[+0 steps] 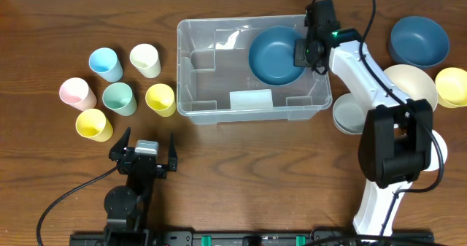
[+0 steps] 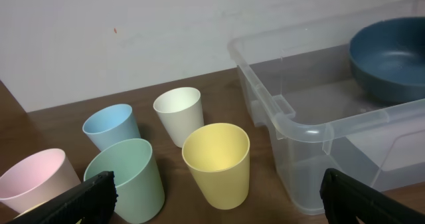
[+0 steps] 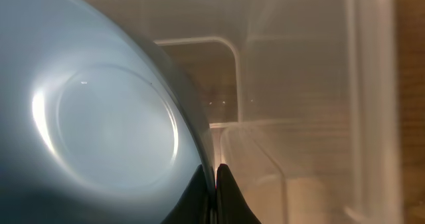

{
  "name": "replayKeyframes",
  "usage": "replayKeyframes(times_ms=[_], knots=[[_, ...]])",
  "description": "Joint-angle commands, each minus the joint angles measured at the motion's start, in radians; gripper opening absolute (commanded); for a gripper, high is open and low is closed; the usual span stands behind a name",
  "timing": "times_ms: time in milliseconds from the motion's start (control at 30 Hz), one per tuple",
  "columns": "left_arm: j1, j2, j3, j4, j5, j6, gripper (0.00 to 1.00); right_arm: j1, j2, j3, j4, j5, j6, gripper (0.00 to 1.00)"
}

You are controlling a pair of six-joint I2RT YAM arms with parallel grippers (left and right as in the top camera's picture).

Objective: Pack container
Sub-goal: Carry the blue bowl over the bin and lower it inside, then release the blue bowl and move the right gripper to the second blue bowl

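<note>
The robot's right gripper needs to open, because the dark blue bowl (image 1: 276,55) (image 3: 113,127) is held at a slight tilt low inside the container and would settle flat on the bottom if released.
The clear plastic container (image 1: 211,78) stands at the table's middle; it also shows in the left wrist view (image 2: 299,127) and the right wrist view (image 3: 312,117). My right gripper (image 1: 305,52) is shut on the rim of a dark blue bowl (image 1: 276,55), holding it inside the container's right half; its fingertips (image 3: 216,177) pinch the bowl's wall (image 3: 99,124). The bowl also shows in the left wrist view (image 2: 388,58). My left gripper (image 1: 144,152) is open and empty near the front edge, its fingers (image 2: 216,197) pointing at the cups.
Several pastel cups stand left of the container: blue (image 1: 105,63), cream (image 1: 145,60), pink (image 1: 76,93), green (image 1: 119,98), two yellow (image 1: 160,99) (image 1: 94,125). Right of it are another dark blue bowl (image 1: 418,41), a cream bowl (image 1: 412,85), a yellow bowl (image 1: 452,87) and a grey bowl (image 1: 349,116).
</note>
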Motion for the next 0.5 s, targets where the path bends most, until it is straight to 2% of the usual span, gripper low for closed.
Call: replayKeyframes(times_ms=[0,33,167,300,467], knots=[[0.005,-0.005,-0.016,-0.035,0.015,0.003,0.98,0.000,-0.001,0.000,0.013,0.011,-0.005,0.02],[0.005,-0.005,-0.016,-0.035,0.015,0.003,0.98,0.000,-0.001,0.000,0.014,0.011,-0.005,0.03],[0.005,-0.005,-0.016,-0.035,0.015,0.003,0.98,0.000,-0.001,0.000,0.020,0.011,-0.005,0.33],[0.005,-0.005,-0.016,-0.035,0.015,0.003,0.98,0.000,-0.001,0.000,0.027,0.011,-0.005,0.39],[0.005,-0.005,-0.016,-0.035,0.015,0.003,0.98,0.000,-0.002,0.014,0.028,-0.002,-0.008,0.40]])
